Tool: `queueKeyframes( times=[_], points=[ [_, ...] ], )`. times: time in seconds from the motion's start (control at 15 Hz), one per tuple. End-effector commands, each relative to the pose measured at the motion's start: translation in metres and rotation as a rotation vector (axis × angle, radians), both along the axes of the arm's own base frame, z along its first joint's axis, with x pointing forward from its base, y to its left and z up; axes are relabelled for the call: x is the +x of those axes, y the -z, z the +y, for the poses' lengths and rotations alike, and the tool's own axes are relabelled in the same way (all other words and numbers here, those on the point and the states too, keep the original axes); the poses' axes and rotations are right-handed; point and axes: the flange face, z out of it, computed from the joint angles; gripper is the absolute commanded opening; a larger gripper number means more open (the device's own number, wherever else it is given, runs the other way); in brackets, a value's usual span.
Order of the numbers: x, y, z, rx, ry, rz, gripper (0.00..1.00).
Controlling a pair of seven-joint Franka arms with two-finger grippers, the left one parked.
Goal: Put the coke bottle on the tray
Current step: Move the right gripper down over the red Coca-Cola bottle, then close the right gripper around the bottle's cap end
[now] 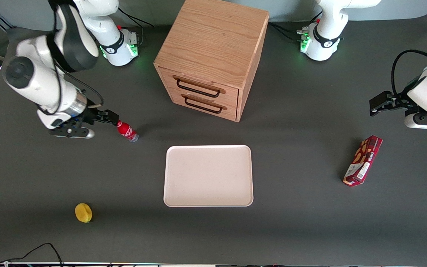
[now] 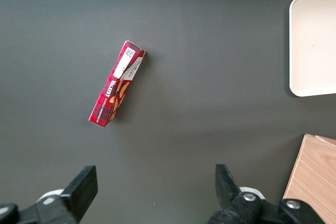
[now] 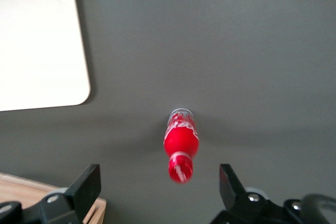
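Next, the right gripper grabs the bottle by its red cap [image 1: 121,124] to place the coke bottle on the tray [image 1: 208,176].
The coke bottle [image 1: 127,131], small and red with a red cap, stands upright on the grey table, apart from the tray and toward the working arm's end. The cream-pink tray [image 1: 208,176] lies flat and bare in front of the wooden cabinet, nearer the front camera. My right gripper [image 1: 112,119] hovers just above the bottle's cap, open and empty. In the right wrist view the bottle [image 3: 181,142] shows between the two wide-spread fingers of the gripper [image 3: 159,182], touching neither. A corner of the tray [image 3: 37,40] also shows there.
A wooden two-drawer cabinet [image 1: 211,55] stands farther from the front camera than the tray. A dark-red snack box [image 1: 363,160] lies toward the parked arm's end. A small yellow object [image 1: 83,213] lies near the table's front edge, toward the working arm's end.
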Motion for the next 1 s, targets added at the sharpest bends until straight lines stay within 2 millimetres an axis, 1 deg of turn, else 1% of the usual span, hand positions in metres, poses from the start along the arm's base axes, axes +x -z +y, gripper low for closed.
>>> queueKeyframes(
  times=[0.0, 0.13, 0.27, 0.4, 0.47, 0.53, 0.6, 0.67, 0.73, 0.8, 0.93],
  points=[
    [-0.018, 0.038, 0.0, 0.01, 0.028, -0.018, 1.0],
    [-0.028, 0.054, 0.002, 0.008, 0.022, -0.025, 1.0],
    [-0.035, 0.065, 0.0, 0.007, 0.026, -0.03, 1.0],
    [-0.04, 0.066, -0.002, 0.002, 0.023, -0.026, 1.0],
    [-0.044, 0.066, -0.003, -0.008, 0.016, -0.027, 0.98],
    [-0.046, 0.066, -0.003, -0.02, 0.003, -0.029, 0.91],
    [-0.049, 0.063, -0.003, -0.022, 0.001, -0.035, 0.76],
    [-0.05, 0.064, -0.001, -0.023, -0.006, -0.032, 0.54],
    [-0.051, 0.064, 0.001, -0.023, -0.009, -0.032, 0.25],
    [-0.05, 0.063, 0.001, -0.024, -0.01, -0.032, 0.0],
    [-0.05, 0.063, 0.001, -0.034, -0.024, -0.036, 0.0]
  ],
)
